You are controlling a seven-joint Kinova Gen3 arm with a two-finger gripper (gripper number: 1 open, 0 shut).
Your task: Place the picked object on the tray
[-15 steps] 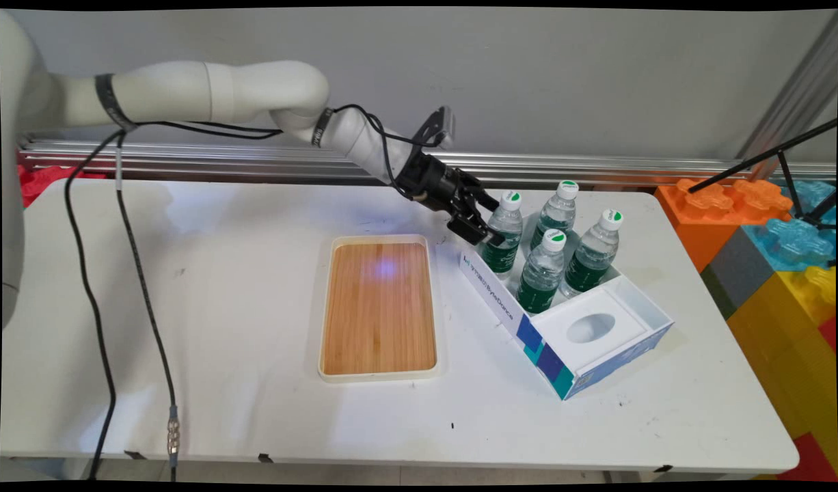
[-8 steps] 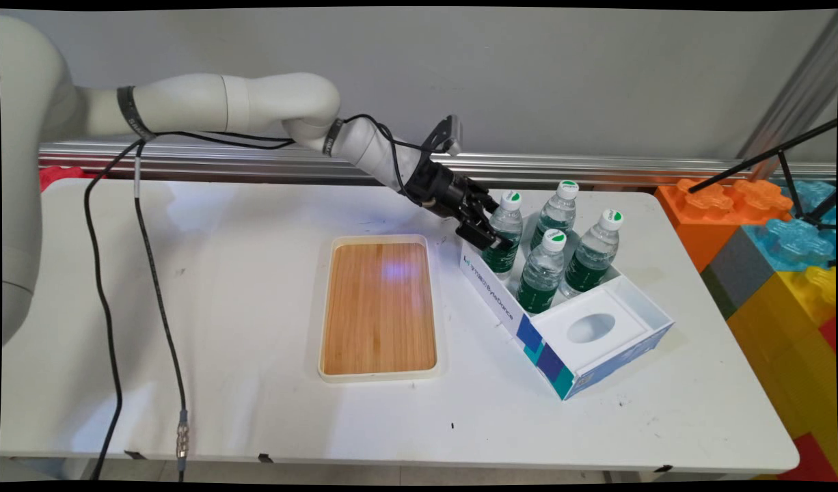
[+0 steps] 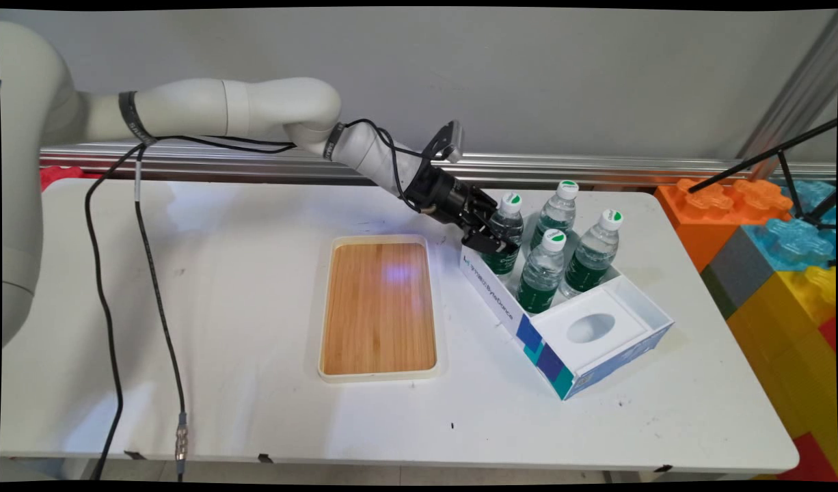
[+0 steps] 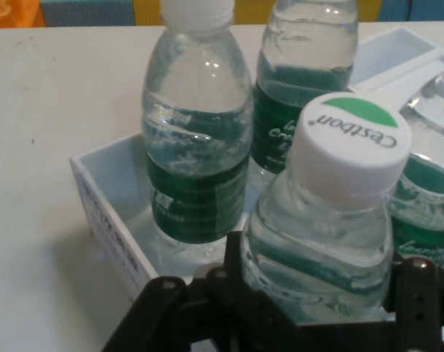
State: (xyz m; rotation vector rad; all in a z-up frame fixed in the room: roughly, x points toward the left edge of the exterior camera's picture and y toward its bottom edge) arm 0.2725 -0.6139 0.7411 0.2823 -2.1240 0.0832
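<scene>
The clear water bottle point(image 3: 500, 260) needs to go from the box onto the wooden tray point(image 3: 379, 310), so my gripper, which already holds it, should carry it over to the tray next.
My gripper point(image 3: 501, 236) reaches down from the left over the far left corner of a white and blue box point(image 3: 491, 294). It is closed, with a finger on each side of a clear water bottle point(image 3: 508, 220) with a green label and white cap, which it holds. In the hand view this bottle point(image 4: 350, 139) fills the space between the fingers of the gripper point(image 4: 317, 282), which lie close against its sides. Three more such bottles point(image 3: 557, 212) point(image 3: 545, 270) point(image 3: 593, 249) stand upright in the box. Two of them point(image 4: 200, 147) point(image 4: 302, 73) show behind the near one.
A wooden tray with a white rim point(image 3: 378, 374) lies left of the box. The box's near end holds a white insert with an oval hole point(image 3: 590, 328). Big coloured blocks point(image 3: 767, 239) and a black tripod leg point(image 3: 795, 157) stand beyond the table's right edge.
The gripper has moved right and slightly down, so the far left bottle now sits deeper between its fingers. Bottles, box and tray have stayed in place.
</scene>
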